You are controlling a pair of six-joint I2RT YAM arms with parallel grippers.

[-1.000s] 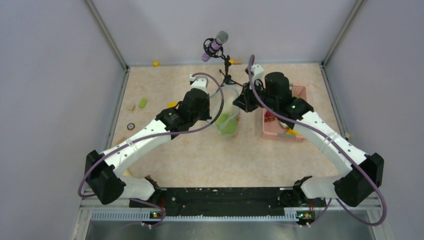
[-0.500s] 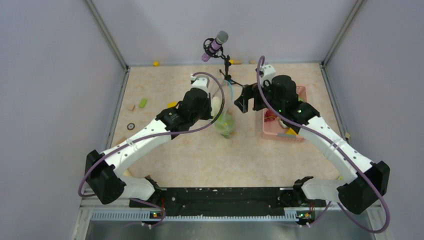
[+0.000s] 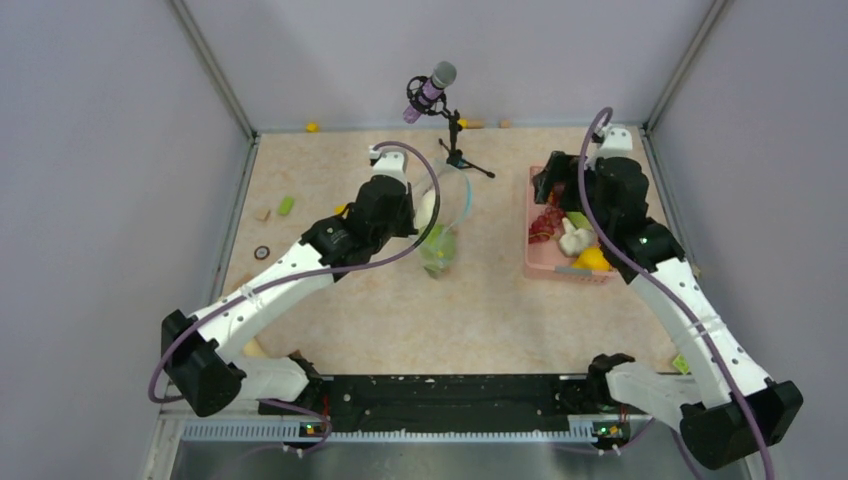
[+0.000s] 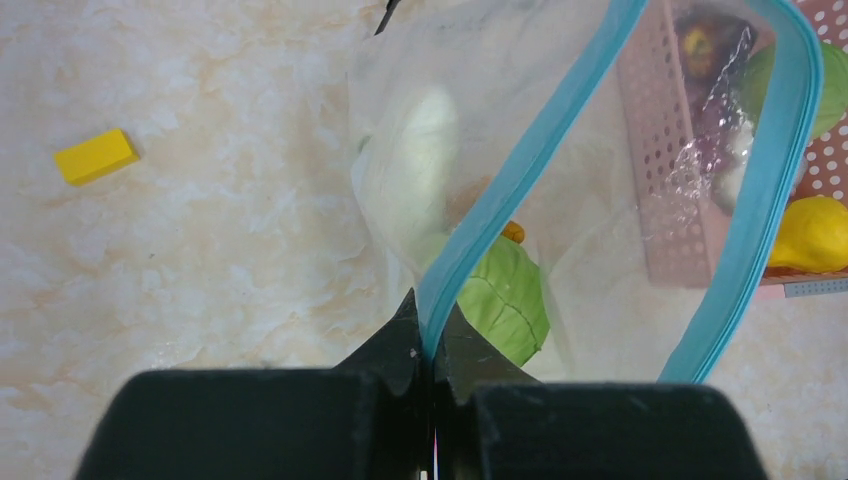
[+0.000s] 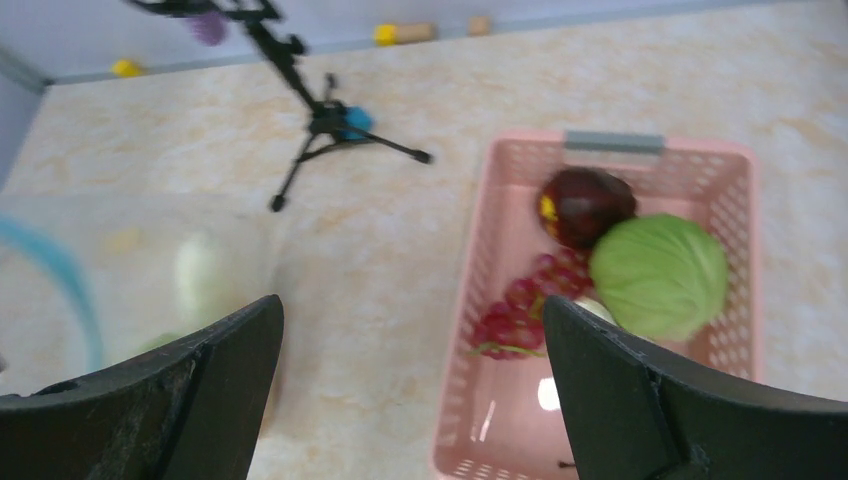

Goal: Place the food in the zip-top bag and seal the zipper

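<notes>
My right gripper grabs the pale green cabbage by its near edge point(image 3: 584, 224) next, so its round body stays free to enter the zip-top bag point(image 3: 447, 215) first.
My left gripper point(image 4: 430, 335) is shut on the light blue zipper point(image 4: 520, 170) at one side of the zip-top bag point(image 3: 447, 215), and the mouth hangs open. A white vegetable point(image 4: 425, 130) and a green leafy piece point(image 4: 505, 300) lie inside the bag. My right gripper point(image 5: 412, 350) is open and empty, hovering over the left edge of the pink basket point(image 5: 480, 250). The basket holds more food: a pale green cabbage point(image 5: 658, 275), a dark red piece point(image 5: 588, 205), red grapes point(image 5: 520, 310) and a yellow fruit point(image 3: 592, 258).
A microphone on a small tripod point(image 3: 452, 150) stands at the back centre, behind the bag. Small loose bits lie on the table, among them a yellow block point(image 4: 96, 156) and a green bit point(image 3: 286, 205). Walls enclose the table on three sides.
My right gripper has opened, let go of the bag's mouth and swung right to the basket. The bag has sagged slightly left under my left gripper's hold.
</notes>
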